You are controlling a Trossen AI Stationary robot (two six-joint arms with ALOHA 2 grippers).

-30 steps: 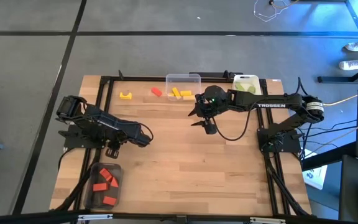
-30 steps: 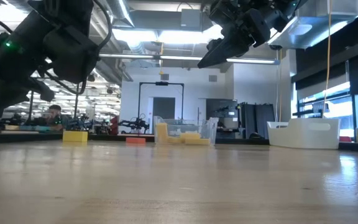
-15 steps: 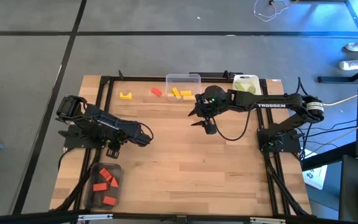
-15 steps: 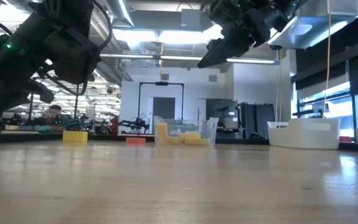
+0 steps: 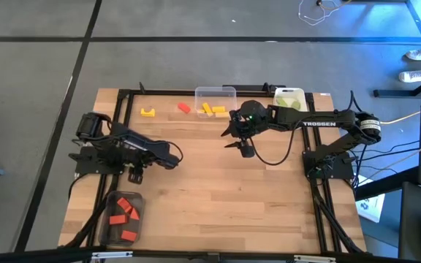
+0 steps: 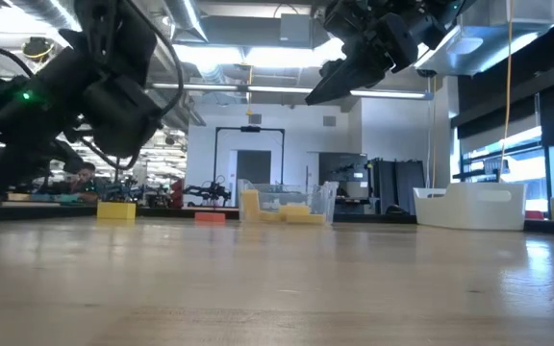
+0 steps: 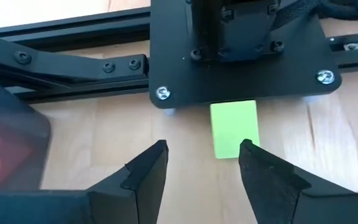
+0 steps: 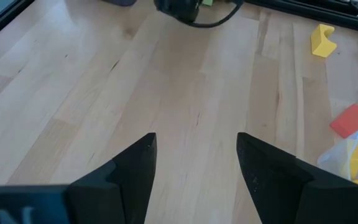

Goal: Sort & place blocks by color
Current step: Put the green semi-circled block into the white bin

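Observation:
My left gripper grabs the light green block by its two opposite sides next, to sort the block into the container with green [image 5: 290,99].
A light green block [image 7: 232,127] lies flat on the table against the black base plate [image 7: 241,74] of my left arm. My left gripper [image 7: 204,152] hangs open just short of it, the block showing past one fingertip. In the high view this arm [image 5: 141,152] covers the block. A yellow arch block [image 5: 148,112] and a red block [image 5: 184,108] lie at the far side. My right gripper [image 5: 232,136] is open and empty, raised above the table's far middle [image 8: 196,143].
A dark grey container [image 5: 123,215] with red blocks stands at the near left. Another [image 5: 214,101] holds yellow blocks at the far edge, with a third container [image 5: 289,98] beside it holding green. Black frame rails [image 7: 61,62] run by the left base. Bare wood [image 5: 225,197] fills the middle.
My left arm has sunk a little toward the table and shifted slightly toward the table's right. My right arm has kept still, and no block has moved.

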